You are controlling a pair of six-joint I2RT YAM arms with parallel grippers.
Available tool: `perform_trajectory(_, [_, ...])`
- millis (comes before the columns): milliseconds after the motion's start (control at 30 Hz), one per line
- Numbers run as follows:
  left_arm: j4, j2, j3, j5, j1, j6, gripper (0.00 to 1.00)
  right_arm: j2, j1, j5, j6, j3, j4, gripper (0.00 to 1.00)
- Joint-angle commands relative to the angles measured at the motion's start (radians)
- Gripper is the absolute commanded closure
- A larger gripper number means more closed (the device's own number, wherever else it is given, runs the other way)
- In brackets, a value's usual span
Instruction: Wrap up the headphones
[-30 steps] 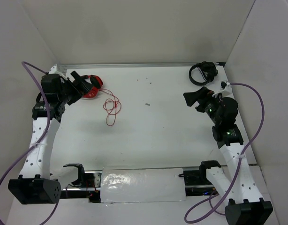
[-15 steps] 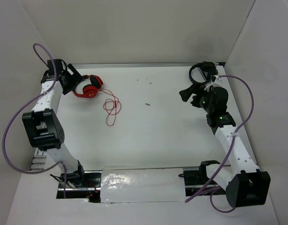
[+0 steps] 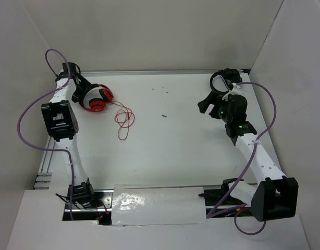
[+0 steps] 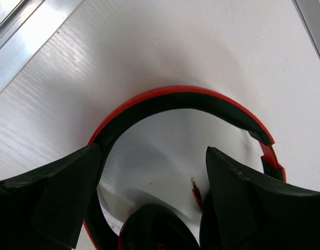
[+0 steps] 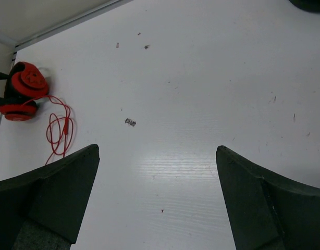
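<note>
The left gripper grabs the headphones by the curved side of the headband next, which leaves the red cable (image 3: 124, 119) free to be wrapped.
The red headphones (image 3: 97, 98) lie at the far left of the table, and their thin red cable (image 3: 124, 119) trails in loose loops to the right. My left gripper (image 3: 83, 91) is right at them, open. In the left wrist view its fingers (image 4: 50, 203) straddle the headphones: the red, black-lined headband (image 4: 175, 99) arcs ahead, and a black ear pad (image 4: 155, 232) sits between the jaws. My right gripper (image 3: 207, 102) hovers open over the right half of the table with nothing in it. From there the headphones (image 5: 22, 88) and cable (image 5: 58, 133) show far off to the left.
All-black headphones (image 3: 225, 79) lie in the far right corner, just behind the right arm. A small dark speck (image 3: 163, 115) sits mid-table. White walls enclose the table on three sides, and a metal rail (image 4: 24, 26) runs along the edge by the red headphones.
The left arm stretched out toward the far left corner and brought its gripper down around the headphones. The right arm moved slightly forward and inward and lowered its gripper. The headphones shifted slightly.
</note>
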Motion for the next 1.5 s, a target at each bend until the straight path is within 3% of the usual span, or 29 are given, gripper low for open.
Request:
perform_trajectory(0, [-0.026,-0.042,-0.060,-0.062,0.005,-0.068,0.05,0.015,0.012,0.030,-0.020,0.052,0.064,0.00])
perform_trajectory(67, [-0.001,-0.054,-0.121,-0.076,-0.001,-0.050,0.06,0.029,0.012,0.010,-0.014,0.063,0.055,0.01])
perform_trajectory(367, [-0.093,-0.028,-0.112,0.033,0.010,-0.090,0.05,0.038,0.013,0.008,-0.028,0.061,0.052,0.00])
perform_trajectory(600, [-0.021,-0.262,-0.202,0.127,0.015,-0.081,0.02,0.038,0.016,-0.033,-0.031,0.069,0.052,0.00])
perform_trajectory(833, [0.071,-0.450,-0.428,0.053,0.016,-0.081,0.01,0.041,0.033,-0.030,-0.045,0.075,0.011,0.00])
perform_trajectory(967, [-0.010,-0.384,-0.411,0.003,0.018,-0.127,0.01,0.056,0.038,-0.025,-0.045,0.086,0.005,0.00])
perform_trajectory(1100, [-0.128,-0.277,-0.303,-0.010,0.016,-0.177,0.01,0.067,0.038,-0.015,-0.048,0.089,-0.003,0.00])
perform_trajectory(1367, [-0.139,-0.119,-0.238,-0.007,0.019,-0.245,0.04,0.090,0.036,0.002,-0.054,0.096,-0.008,0.00])
perform_trajectory(1467, [-0.130,-0.085,-0.209,0.013,0.018,-0.239,0.26,0.092,0.038,-0.005,-0.054,0.099,-0.009,0.00])
